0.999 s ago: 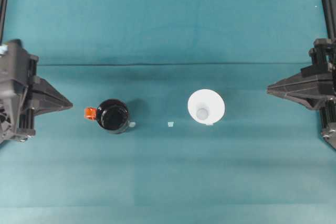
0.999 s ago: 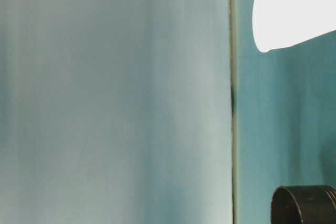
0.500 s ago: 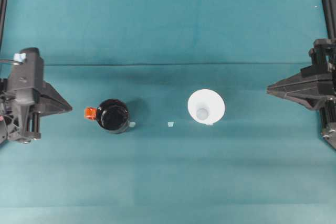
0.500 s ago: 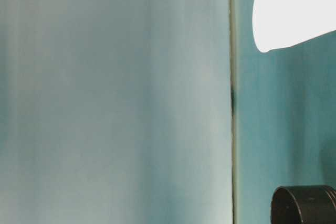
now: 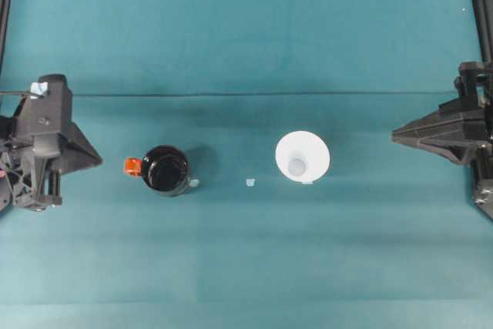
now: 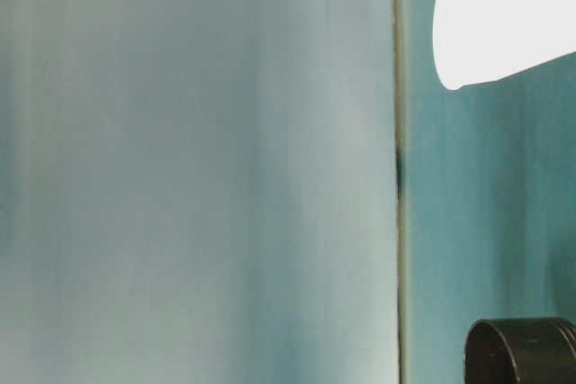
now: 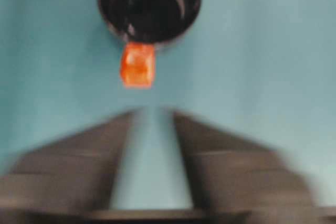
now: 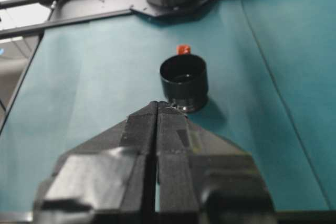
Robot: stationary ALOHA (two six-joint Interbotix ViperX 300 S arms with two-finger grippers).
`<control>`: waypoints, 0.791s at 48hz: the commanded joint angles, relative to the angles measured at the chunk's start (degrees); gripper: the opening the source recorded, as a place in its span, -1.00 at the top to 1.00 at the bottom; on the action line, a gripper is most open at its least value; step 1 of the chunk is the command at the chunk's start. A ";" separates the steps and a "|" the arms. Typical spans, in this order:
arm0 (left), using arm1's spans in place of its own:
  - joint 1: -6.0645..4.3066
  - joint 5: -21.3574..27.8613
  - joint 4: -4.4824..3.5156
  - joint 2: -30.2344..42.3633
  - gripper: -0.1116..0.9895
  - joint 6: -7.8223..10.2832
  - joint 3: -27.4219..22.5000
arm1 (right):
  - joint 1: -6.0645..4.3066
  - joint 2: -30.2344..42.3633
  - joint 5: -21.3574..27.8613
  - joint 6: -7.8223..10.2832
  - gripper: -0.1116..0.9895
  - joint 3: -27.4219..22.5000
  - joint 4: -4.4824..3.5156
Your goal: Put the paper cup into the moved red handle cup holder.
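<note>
The black holder's round body (image 5: pixel 167 170) is wide and curved, so the left gripper grabs the holder by its narrow orange-red tab (image 5: pixel 132 166) next.
The paper cup (image 5: pixel 303 156) stands upright right of the table's middle, white with a greyish base; it also shows side-on in the table-level view (image 6: pixel 495 20). The red handle cup holder (image 5: pixel 165 170), glossy black, stands left of the middle with its orange-red tab pointing left. My left gripper (image 5: pixel 99 161) is a short way left of that tab. In the left wrist view my left gripper (image 7: pixel 152 116) is open, in line with the tab of the cup holder (image 7: pixel 148 3). My right gripper (image 5: pixel 394 135) hangs shut, far right of the paper cup. In the right wrist view my right gripper (image 8: pixel 158 104) points at the cup holder (image 8: pixel 184 80).
Teal cloth (image 5: pixel 246 252) covers the table, with a fold line (image 5: pixel 246 95) running across it. Small pale tape bits (image 5: pixel 249 182) lie between the two cups. Black frame rails (image 5: pixel 482 5) stand at the far corners.
The left arm has turned and its wrist has shifted a little to the right, with motion blur in its view. The cups have not moved, and the right arm has tilted slightly.
</note>
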 commanded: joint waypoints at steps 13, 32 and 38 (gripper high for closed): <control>-0.26 -1.05 0.09 5.36 -0.91 4.22 -2.20 | 0.18 -0.70 -0.09 0.44 1.00 -1.32 0.00; 0.97 -5.45 0.09 12.57 -0.92 8.26 -2.64 | 0.18 -0.70 0.44 0.53 1.00 -1.23 0.00; 1.58 -7.91 0.09 17.23 -0.92 8.70 -3.25 | 0.09 -0.70 0.53 0.53 1.00 -1.23 0.00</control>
